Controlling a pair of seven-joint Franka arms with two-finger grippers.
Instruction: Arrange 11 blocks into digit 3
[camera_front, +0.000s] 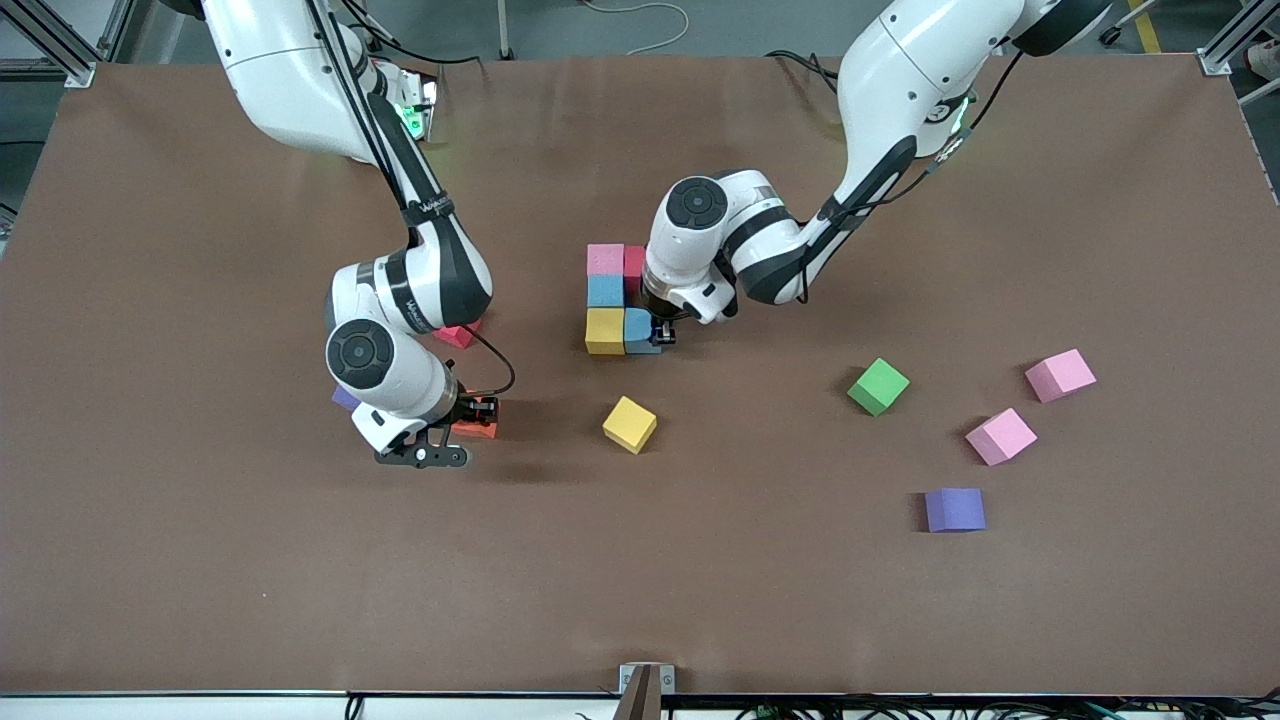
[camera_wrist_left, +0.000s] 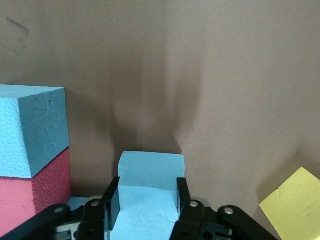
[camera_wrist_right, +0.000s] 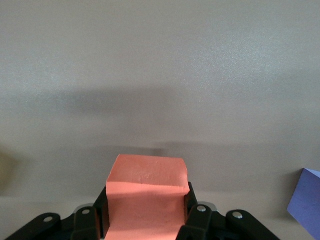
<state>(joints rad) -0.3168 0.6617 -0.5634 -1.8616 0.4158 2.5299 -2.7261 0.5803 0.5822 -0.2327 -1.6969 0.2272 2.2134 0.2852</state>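
Note:
The light blue block's lower edge (camera_front: 642, 350) sits on the tabletop beside the yellow block, so it is now time for my left gripper to release the light blue block.
A partial figure of touching blocks stands mid-table: pink (camera_front: 605, 259), red (camera_front: 634, 262), light blue (camera_front: 605, 290) and yellow (camera_front: 604, 331). My left gripper (camera_front: 660, 335) is shut on a second light blue block (camera_front: 640, 332), which sits against the yellow one. In the left wrist view that block (camera_wrist_left: 150, 172) fills the gap between the fingers (camera_wrist_left: 148, 187). My right gripper (camera_front: 478, 412) is shut on an orange block (camera_front: 480, 425), low over the table toward the right arm's end. The orange block (camera_wrist_right: 146, 180) also shows between that gripper's (camera_wrist_right: 146, 192) fingers in the right wrist view.
Loose blocks lie around: yellow (camera_front: 630, 424), green (camera_front: 878, 386), two pink (camera_front: 1060, 375) (camera_front: 1000, 436) and purple (camera_front: 954, 509). A red block (camera_front: 458, 335) and a purple block (camera_front: 345, 398) are partly hidden under the right arm.

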